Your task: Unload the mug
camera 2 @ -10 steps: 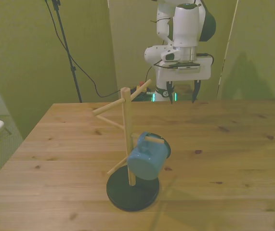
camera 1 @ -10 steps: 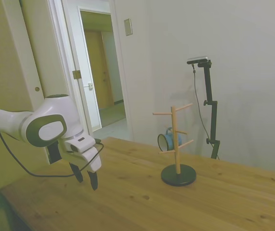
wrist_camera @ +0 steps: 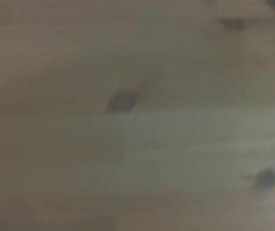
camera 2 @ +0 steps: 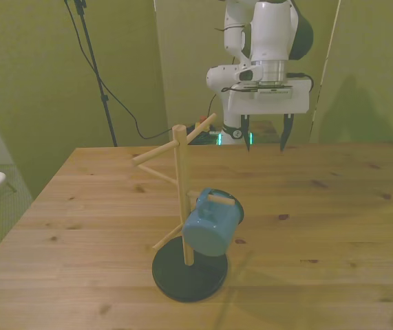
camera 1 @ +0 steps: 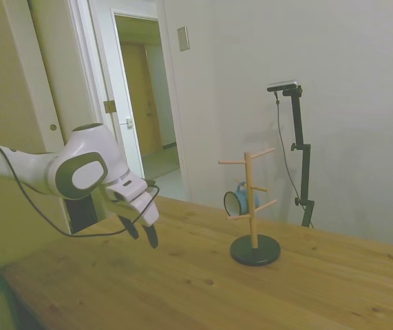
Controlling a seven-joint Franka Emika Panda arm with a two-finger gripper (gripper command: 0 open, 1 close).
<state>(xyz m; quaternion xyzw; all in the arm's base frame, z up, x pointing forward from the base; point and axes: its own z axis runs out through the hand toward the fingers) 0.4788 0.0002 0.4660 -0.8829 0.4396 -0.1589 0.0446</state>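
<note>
The mug should be picked up by its open rim (camera 1: pixel 226 205) next with my gripper, since the peg fills the loop of its handle (camera 1: pixel 241 185) beside the post.
The blue mug (camera 2: pixel 212 221) hangs by its handle on a lower peg of the wooden peg stand (camera 2: pixel 180 199), tilted with its bottom toward the front camera. In the side view the mug (camera 1: pixel 237 201) shows behind the stand (camera 1: pixel 252 206), its white inside facing the arm. My gripper (camera 2: pixel 265 139) hovers open above the table's far side, well away from the stand, with nothing between its fingers. Seen from the side, the gripper (camera 1: pixel 142 234) hangs over the table's left part. The wrist view holds only blurred wood (wrist_camera: pixel 137 115).
The stand rests on a round black base (camera 2: pixel 188 273) near the front middle of the wooden table (camera 2: pixel 320 227). Empty pegs stick out higher up the stand (camera 2: pixel 156 155). A black cable (camera 1: pixel 65 234) droops from the arm.
The gripper has risen a little and moved toward the front view's right; in the side view it has shifted right, closer to the stand. The mug has not moved.
</note>
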